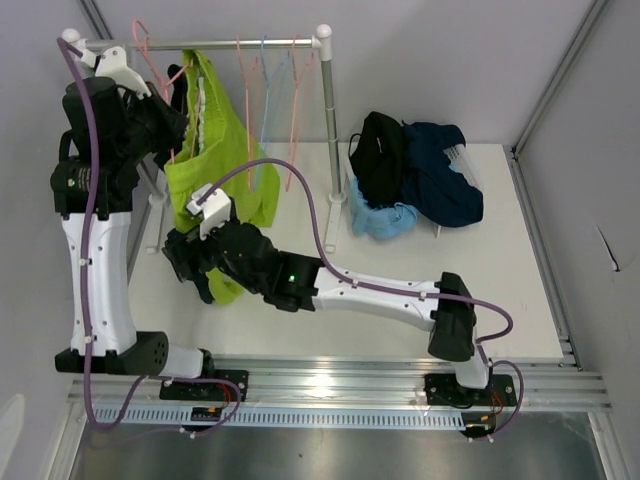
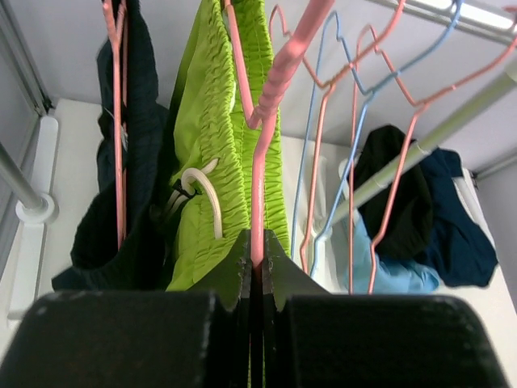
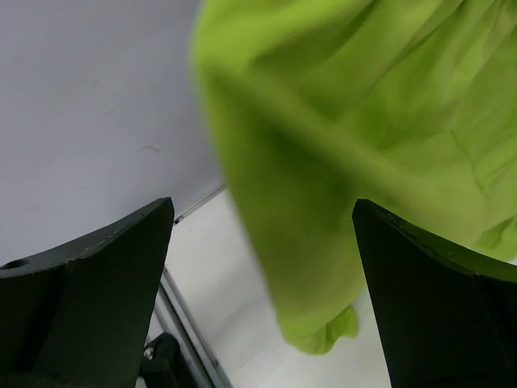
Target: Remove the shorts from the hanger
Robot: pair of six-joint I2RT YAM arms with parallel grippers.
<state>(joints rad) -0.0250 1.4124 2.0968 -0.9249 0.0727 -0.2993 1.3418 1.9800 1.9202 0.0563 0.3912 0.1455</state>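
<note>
My right gripper grabs the green shorts (image 3: 323, 242) by the hanging hem (image 3: 292, 234) next, which leaves the waistband free to slip off the pink hanger.
Lime green shorts (image 1: 215, 150) hang from a pink hanger (image 2: 271, 97) on the rail at the back left. My left gripper (image 2: 257, 242) is shut on this hanger's wire near its neck. Lower down, my right gripper (image 1: 200, 275) is open, and the hem of the green shorts (image 3: 323, 242) hangs between its fingers without touching them. Dark shorts (image 2: 121, 202) hang on a second pink hanger to the left. Black (image 1: 380, 150), navy (image 1: 440, 175) and light blue (image 1: 385, 220) shorts lie in a heap on the table to the right.
The silver rail (image 1: 230, 42) rests on upright posts (image 1: 328, 120) with bases on the table. Several empty pink and blue hangers (image 1: 270, 90) hang right of the green shorts. Grey walls close in at the back and on both sides.
</note>
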